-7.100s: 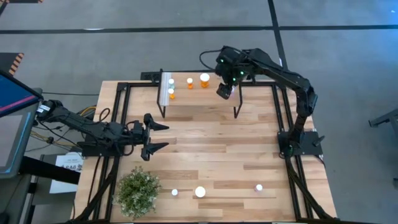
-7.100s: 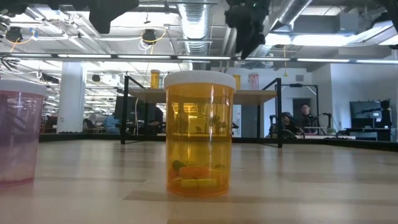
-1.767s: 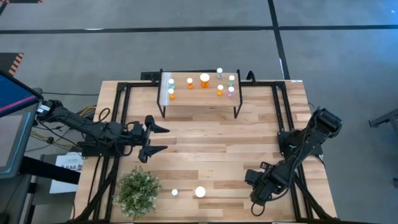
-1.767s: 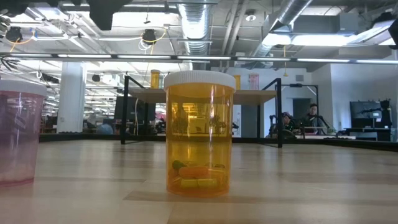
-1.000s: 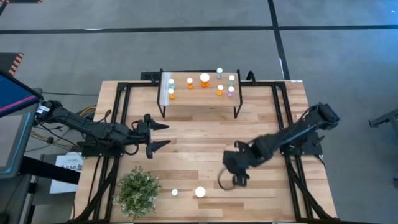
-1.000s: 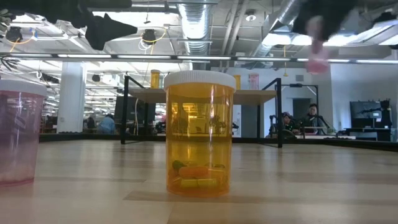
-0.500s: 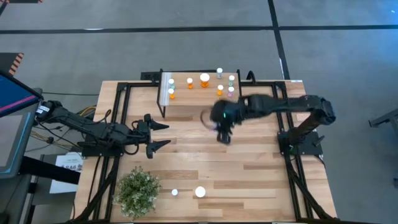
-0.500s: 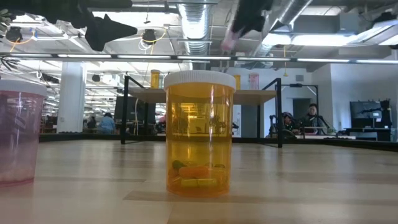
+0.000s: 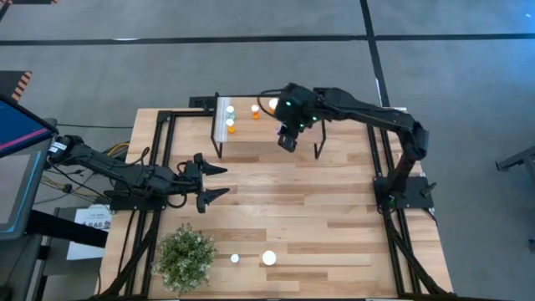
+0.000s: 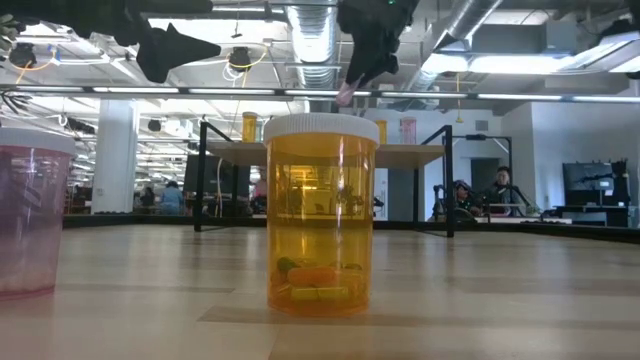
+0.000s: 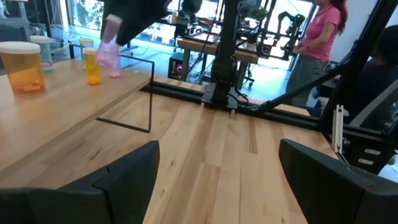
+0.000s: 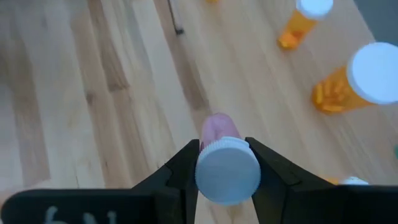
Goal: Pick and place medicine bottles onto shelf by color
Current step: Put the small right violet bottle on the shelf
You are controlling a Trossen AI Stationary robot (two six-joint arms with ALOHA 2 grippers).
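The pink bottle [image 12: 220, 127] hangs tilted with its base above the shelf's near edge, so the bottle would tip if the robot's right gripper opened now. The gripper should lower about 4 cm first, then let go of the bottle.
My right gripper [image 9: 287, 139] hangs over the near edge of the shelf [image 9: 251, 132], shut on a small pink medicine bottle [image 11: 112, 45] with a white cap [image 12: 227, 169]. On the shelf stand orange bottles [image 9: 255, 109], one of them larger [image 12: 357, 81]; my right arm hides the shelf's right part. A small bottle [image 9: 235, 258] and a larger orange one [image 10: 320, 215] stand near the table's front edge, and the low view shows a pink bottle [image 10: 30, 215] there too. My left gripper [image 9: 206, 182] waits open at the table's left. My right gripper pinches the pink bottle at its capped end [image 12: 227, 169], one finger [image 12: 184, 167] on each side of the white cap. The fingers come slanting down from above. The pink body [image 12: 219, 128] sticks out beyond the fingertips, tilted, lifted clear of the shelf.
A green bushy plant [image 9: 185, 257] stands at the table's near left corner. Black frame rails [image 9: 159, 159] run along the table's sides. A person in a pink top [image 11: 317, 37] stands beyond the table in the left wrist view.
My right gripper has swung from the table's near right part toward the far edge and slightly left, rising and tipping, and now hangs over the shelf. The pink bottle has travelled with it, picked up from the table.
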